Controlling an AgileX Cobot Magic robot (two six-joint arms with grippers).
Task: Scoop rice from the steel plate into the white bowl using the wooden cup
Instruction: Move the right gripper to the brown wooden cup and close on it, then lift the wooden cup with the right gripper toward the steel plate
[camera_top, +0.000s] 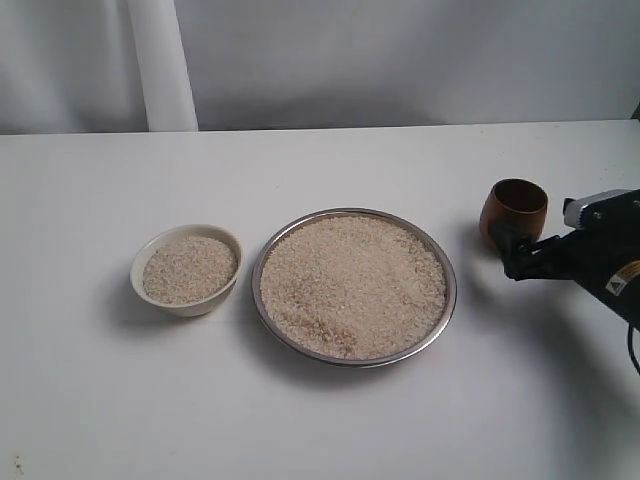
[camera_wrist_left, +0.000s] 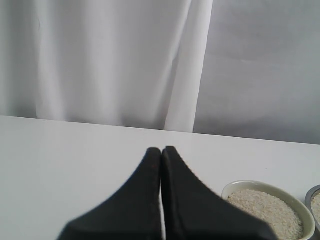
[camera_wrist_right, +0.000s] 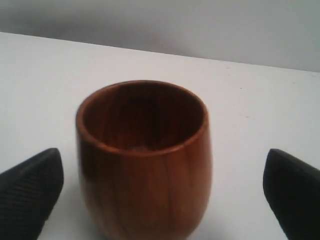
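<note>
Next, my right gripper grabs the wooden cup by its round side (camera_top: 511, 218) to scoop rice, and this leaves the wooden cup's opening (camera_top: 520, 192) free.
The wooden cup (camera_top: 514, 210) stands upright and empty on the table, right of the steel plate (camera_top: 446, 262). The plate holds a broad layer of rice (camera_top: 352, 285). To the plate's left sits the white bowl (camera_top: 147, 257), filled with rice (camera_top: 189, 268). My right gripper (camera_top: 508, 248) is open just in front of the cup. In the right wrist view the cup (camera_wrist_right: 144, 155) stands between the two spread fingertips (camera_wrist_right: 30, 192), touching neither. My left gripper (camera_wrist_left: 161, 150) is shut and empty, off to the left of the bowl (camera_wrist_left: 299, 203); it is outside the exterior view.
The white table (camera_top: 320, 420) runs to a grey wall, with a white curtain fold (camera_top: 160, 65) at the back left. Only the right gripper reaches in at the middle of the right edge.
</note>
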